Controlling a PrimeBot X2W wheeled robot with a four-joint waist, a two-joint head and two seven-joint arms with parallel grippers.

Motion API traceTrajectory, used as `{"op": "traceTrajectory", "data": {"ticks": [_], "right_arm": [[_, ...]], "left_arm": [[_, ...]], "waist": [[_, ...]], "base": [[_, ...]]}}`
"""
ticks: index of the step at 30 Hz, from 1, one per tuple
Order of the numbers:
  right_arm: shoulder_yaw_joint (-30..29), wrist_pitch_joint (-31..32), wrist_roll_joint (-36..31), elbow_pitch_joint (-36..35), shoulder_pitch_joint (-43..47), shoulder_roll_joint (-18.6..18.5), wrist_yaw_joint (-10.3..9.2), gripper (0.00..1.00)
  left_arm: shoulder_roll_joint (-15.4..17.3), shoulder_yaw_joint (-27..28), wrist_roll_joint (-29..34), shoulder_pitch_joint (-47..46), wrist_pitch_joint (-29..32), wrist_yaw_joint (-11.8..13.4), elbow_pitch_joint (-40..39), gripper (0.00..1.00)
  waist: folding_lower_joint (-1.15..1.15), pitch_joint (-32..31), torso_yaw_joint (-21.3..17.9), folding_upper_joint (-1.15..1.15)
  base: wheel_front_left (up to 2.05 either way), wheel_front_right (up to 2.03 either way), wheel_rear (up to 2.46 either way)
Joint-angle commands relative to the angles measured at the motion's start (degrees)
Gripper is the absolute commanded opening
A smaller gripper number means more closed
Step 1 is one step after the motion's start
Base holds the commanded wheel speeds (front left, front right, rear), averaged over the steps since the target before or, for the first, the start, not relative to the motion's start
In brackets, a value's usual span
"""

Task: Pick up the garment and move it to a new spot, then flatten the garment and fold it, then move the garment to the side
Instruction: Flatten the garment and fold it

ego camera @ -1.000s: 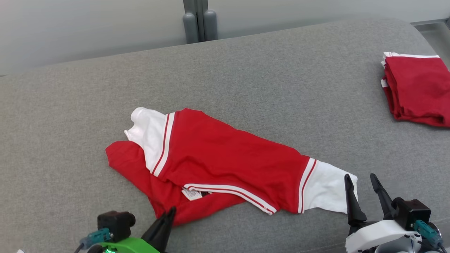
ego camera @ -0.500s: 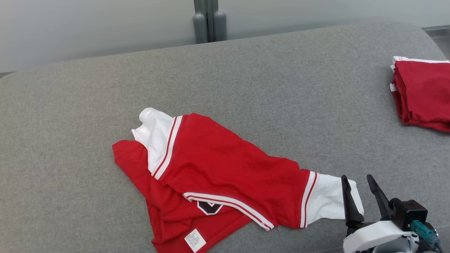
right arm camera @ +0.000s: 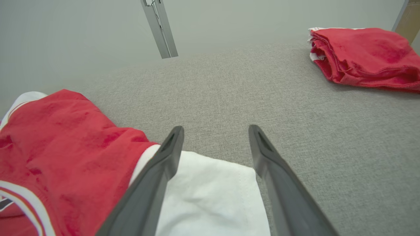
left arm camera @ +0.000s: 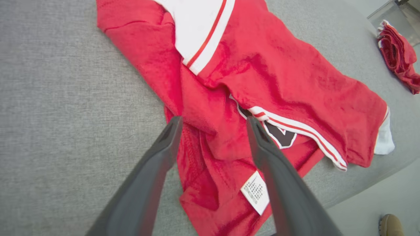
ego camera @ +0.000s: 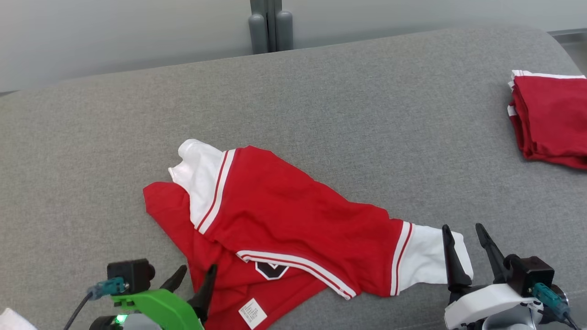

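Observation:
The robot's left gripper should next reach forward and grab the red cloth near the far white sleeve end, because the jersey [ego camera: 308, 220] still lies crumpled there and needs to be spread out.
The garment [ego camera: 293, 215] is a red jersey with white sleeves, lying rumpled on the grey cushioned surface [ego camera: 367, 114]. A dark emblem [ego camera: 271, 270] and a white label [ego camera: 252, 313] show at its near hem. My left gripper [ego camera: 198, 268] stands open over that hem, holding nothing; in the left wrist view its fingers [left arm camera: 214, 119] straddle a red fold of the garment [left arm camera: 279, 72] beside the label [left arm camera: 256, 191]. My right gripper [ego camera: 461, 227] is open at the white sleeve end [ego camera: 429, 259]; in the right wrist view the fingers [right arm camera: 216, 128] hover above that sleeve [right arm camera: 210, 193].
A folded red garment pile [ego camera: 548, 121] lies at the far right of the surface, also seen as the pile [right arm camera: 364, 55]. A grey post [ego camera: 270, 25] stands behind the back edge. The surface's front edge runs just under the hem, and a shoe [left arm camera: 390, 224] is on the floor below.
My left gripper, shut on the near hem a second ago, has drawn it toward the front edge and opened. The emblem and label now show. The right gripper stays open.

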Motion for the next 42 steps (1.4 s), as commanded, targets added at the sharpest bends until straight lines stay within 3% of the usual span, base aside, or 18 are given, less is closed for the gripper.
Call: {"op": "traceTrajectory", "data": {"ticks": [1,4,7,12,13,14,22,39,41,42], "right_arm": [[0.5,0.0,-0.1,0.0,-0.9,-0.1,-0.09,1.00],[0.9,0.0,0.1,0.0,-1.3,-0.2,-0.09,1.00],[0.6,0.0,0.4,-0.1,-1.1,-0.1,-0.09,1.00],[0.4,0.0,0.9,-0.1,-0.7,-0.1,-0.09,1.00],[0.4,0.0,1.0,-0.1,-0.8,-0.1,-0.09,1.00],[0.5,0.0,1.1,-0.1,-1.0,-0.1,-0.09,1.00],[0.7,0.0,1.1,-0.4,-2.2,-0.1,-0.09,1.00],[2.6,0.0,1.3,0.4,-3.3,-0.1,-0.09,1.00],[2.5,0.0,1.5,0.5,-3.2,-0.1,-0.09,1.00],[2.2,0.0,1.7,0.4,-3.1,-0.1,-0.09,1.00]], "left_arm": [[-1.8,0.3,-0.9,-1.7,0.5,-0.2,2.7,1.00],[-4.7,0.2,-1.5,-4.1,1.9,0.0,9.3,1.00],[-7.8,0.4,-3.5,-5.4,3.1,-2.4,14.4,1.00],[-10.3,-1.5,-3.9,-6.8,5.7,-5.7,20.7,1.00],[-11.0,-1.1,-4.2,-7.0,5.1,-6.1,21.8,0.81],[-11.5,-0.6,-4.4,-7.3,4.4,-6.8,22.7,0.00],[-14.4,3.6,-0.9,-14.5,-4.7,-7.4,29.6,0.00],[-18.9,8.1,5.7,-31.8,-9.5,-10.1,52.0,0.00],[-20.0,8.3,5.0,-31.3,-9.4,-11.3,53.8,0.60],[-20.5,7.9,4.6,-30.6,-8.3,-12.1,54.7,1.00]], "waist": [[0.00,0.5,-0.6,0.00],[0.00,1.1,-1.6,0.00],[0.00,1.7,-2.6,0.00],[0.00,2.4,-3.6,0.00],[0.00,2.5,-3.8,0.00],[0.00,2.7,-3.9,0.00],[0.00,3.8,-3.5,0.00],[0.00,3.8,-5.6,0.00],[0.00,3.7,-5.9,0.00],[0.00,3.6,-6.0,0.00]], "base": [[0.00,0.00,0.00],[0.00,0.00,0.00],[0.00,0.00,0.00],[0.00,0.00,0.00],[0.00,0.00,0.00],[0.00,0.00,0.00],[0.00,0.00,0.00],[0.00,0.00,0.00],[0.00,0.00,0.00],[0.00,0.00,0.00]]}}
